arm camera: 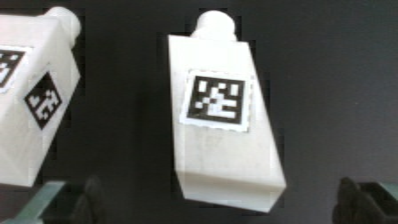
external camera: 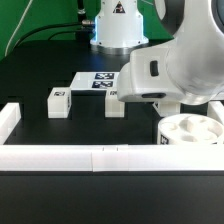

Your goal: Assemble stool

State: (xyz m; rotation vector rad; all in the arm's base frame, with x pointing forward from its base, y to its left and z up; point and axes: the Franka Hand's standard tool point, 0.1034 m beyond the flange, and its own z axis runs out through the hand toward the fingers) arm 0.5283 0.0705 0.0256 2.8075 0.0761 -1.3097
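One end of the leg block narrows to a round peg. The gripper grabs the leg block by the flat sides of its wide end [arm camera: 231, 178] next.
In the wrist view a white leg block [arm camera: 222, 115] with a square tag and a peg at one end lies on the black table between my open gripper [arm camera: 217, 205]. Its dark fingertips [arm camera: 370, 200] stand wide apart, one on each side of the block's end, not touching it. Part of a second tagged leg block [arm camera: 36, 95] lies beside it. In the exterior view the round white seat [external camera: 190, 130] with holes sits at the exterior view's right. Three leg blocks show there, one [external camera: 58, 101] alone and two [external camera: 116, 101] partly under the arm's hand [external camera: 148, 80]. The fingers are hidden there.
The marker board [external camera: 95, 80] lies behind the leg blocks. A long white rail [external camera: 100, 157] runs along the front and another rail [external camera: 8, 122] stands at the exterior view's left. The robot base [external camera: 118, 25] is at the back.
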